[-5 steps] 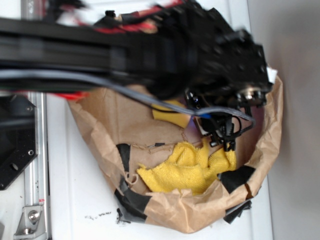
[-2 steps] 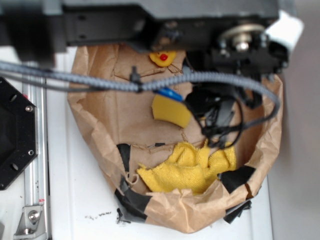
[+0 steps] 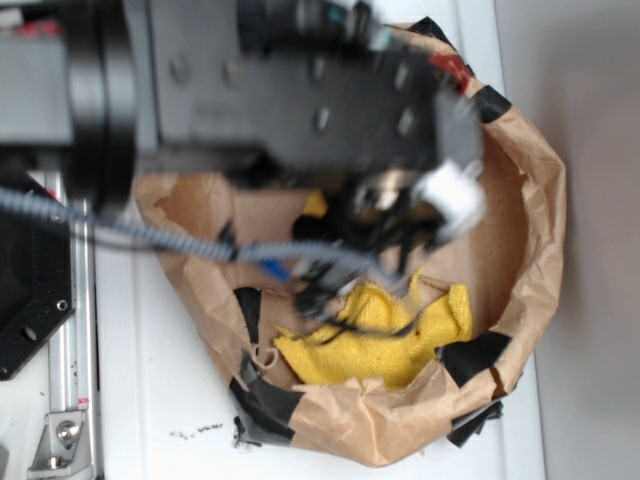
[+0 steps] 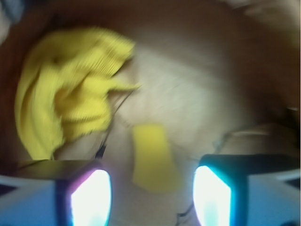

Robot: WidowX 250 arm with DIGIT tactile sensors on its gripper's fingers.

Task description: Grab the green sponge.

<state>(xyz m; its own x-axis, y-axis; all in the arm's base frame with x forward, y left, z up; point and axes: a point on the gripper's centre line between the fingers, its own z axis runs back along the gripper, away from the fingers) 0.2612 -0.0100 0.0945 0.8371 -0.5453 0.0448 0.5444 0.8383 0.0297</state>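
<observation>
The sponge (image 4: 153,157) has smooth yellow foam with long sides. My gripper needs to grab it by those long sides next.
The sponge (image 4: 153,157) looks like a smooth yellow foam block lying on brown paper. In the wrist view it sits just ahead of my gripper (image 4: 150,197), in line with the gap between the two fingers. The gripper is open, its bright pads (image 4: 89,197) stand wide apart, and nothing is between them. In the exterior view my blurred arm (image 3: 300,90) covers most of the sponge (image 3: 315,203), leaving only a yellow corner showing. My fingers cannot be made out there.
A fuzzy yellow terry cloth (image 3: 380,335) lies at the near side of the crumpled brown paper bag (image 3: 540,250), and up left in the wrist view (image 4: 66,103). Black tape patches (image 3: 475,355) mark the bag's rim. A metal rail (image 3: 70,330) runs along the left.
The arm has swung left and down across the bag. It now covers the duck and most of the sponge, which were in plain sight before.
</observation>
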